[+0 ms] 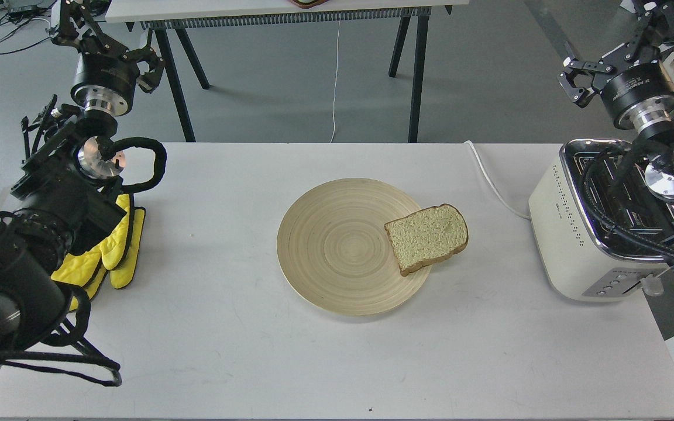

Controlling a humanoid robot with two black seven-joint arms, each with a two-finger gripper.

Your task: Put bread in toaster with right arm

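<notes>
To put the bread point(427, 237) in the toaster point(565, 234), my right gripper next needs to pick up the bread by its crust edge beyond the plate.
The bread point(427, 237), a pale speckled slice with a brown crust, lies flat on the right rim of a round beige plate point(325, 245), partly overhanging it onto the table. The cream-white toaster point(565, 234) with a chrome top stands at the table's right edge, its slots partly hidden behind my right arm's cables. My right gripper point(574, 79) hangs high above and behind the toaster, open and holding nothing, far from the bread. At the top left my left gripper point(151, 69) is raised off the table, open and empty.
Yellow gloves point(112, 254) lie at the table's left edge under my left arm. A white cord point(492, 178) runs from the toaster across the table's back edge. A second table point(290, 11) on black legs stands behind.
</notes>
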